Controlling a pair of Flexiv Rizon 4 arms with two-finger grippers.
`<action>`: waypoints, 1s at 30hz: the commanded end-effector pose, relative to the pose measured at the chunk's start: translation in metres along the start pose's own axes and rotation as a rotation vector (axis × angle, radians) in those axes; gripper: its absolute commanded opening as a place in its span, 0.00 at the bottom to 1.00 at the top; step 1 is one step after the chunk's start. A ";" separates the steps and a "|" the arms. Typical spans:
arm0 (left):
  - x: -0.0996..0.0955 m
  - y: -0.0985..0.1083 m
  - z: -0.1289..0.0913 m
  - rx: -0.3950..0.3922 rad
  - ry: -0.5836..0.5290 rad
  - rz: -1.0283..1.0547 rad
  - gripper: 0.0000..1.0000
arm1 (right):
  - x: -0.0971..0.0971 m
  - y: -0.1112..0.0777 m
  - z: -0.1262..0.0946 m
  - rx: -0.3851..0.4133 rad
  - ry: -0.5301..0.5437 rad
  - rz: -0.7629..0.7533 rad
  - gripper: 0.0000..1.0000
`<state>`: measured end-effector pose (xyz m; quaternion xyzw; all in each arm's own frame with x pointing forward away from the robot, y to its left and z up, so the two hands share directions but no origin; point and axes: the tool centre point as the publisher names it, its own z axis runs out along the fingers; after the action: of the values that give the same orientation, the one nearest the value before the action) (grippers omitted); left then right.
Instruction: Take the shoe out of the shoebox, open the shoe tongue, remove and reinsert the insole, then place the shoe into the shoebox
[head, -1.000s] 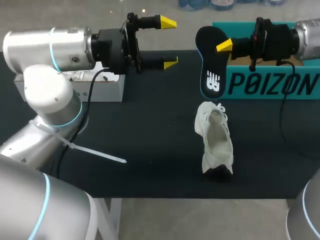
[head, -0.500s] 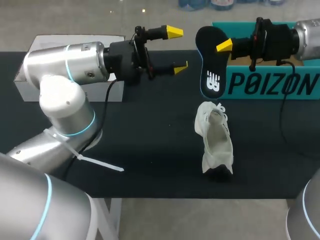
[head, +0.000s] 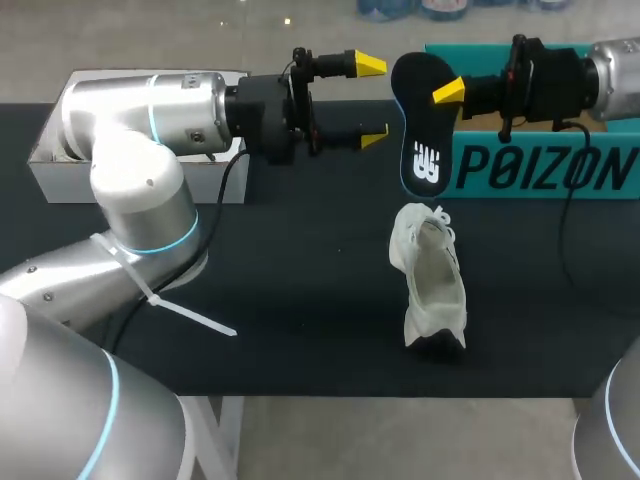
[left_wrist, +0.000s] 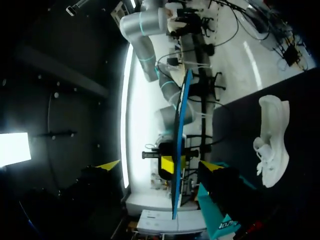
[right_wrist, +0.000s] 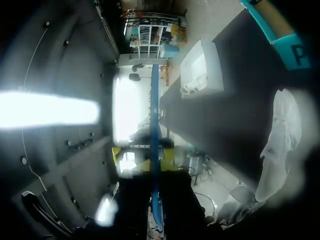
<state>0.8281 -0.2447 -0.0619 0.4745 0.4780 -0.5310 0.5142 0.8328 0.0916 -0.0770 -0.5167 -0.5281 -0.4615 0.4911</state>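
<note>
My right gripper is staying closed on one side edge of the insole. My left gripper should grab the insole by its free side edge (head: 398, 108) (left_wrist: 179, 140) next.
The black insole (head: 420, 120) with a white logo hangs upright over the back of the table, and my right gripper (head: 450, 91) is shut on its edge. In the right wrist view the insole (right_wrist: 155, 120) shows edge-on as a thin blue line rising from that gripper (right_wrist: 152, 164). My left gripper (head: 374, 100) is open just left of the insole, its tips a short way from it. Seen from the left wrist, the insole (left_wrist: 177, 150) stands edge-on ahead of that gripper (left_wrist: 160, 165). The white shoe (head: 432, 280) lies on the black table below the insole, opening up.
The teal shoebox (head: 545, 165) stands at the back right, behind the right gripper. A white box (head: 60, 160) sits at the back left, partly hidden by my left arm. Dark tabletop (head: 300, 270) lies bare left of the shoe.
My left arm has swung to the right, bringing its open gripper close to the insole. The right gripper, insole and shoe have stayed still.
</note>
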 end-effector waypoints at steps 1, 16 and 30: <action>0.003 0.005 0.016 0.007 0.010 0.004 1.00 | 0.000 0.000 0.000 -0.001 -0.002 0.001 0.00; 0.011 0.007 0.026 0.001 0.052 0.013 0.18 | 0.000 0.000 0.000 -0.001 -0.002 0.001 0.00; 0.016 0.005 0.034 0.009 0.072 0.014 0.00 | 0.000 0.000 0.000 -0.001 -0.002 0.001 0.00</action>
<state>0.8318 -0.2750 -0.0746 0.4994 0.4893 -0.5133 0.4976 0.8329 0.0913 -0.0768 -0.5167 -0.5281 -0.4616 0.4910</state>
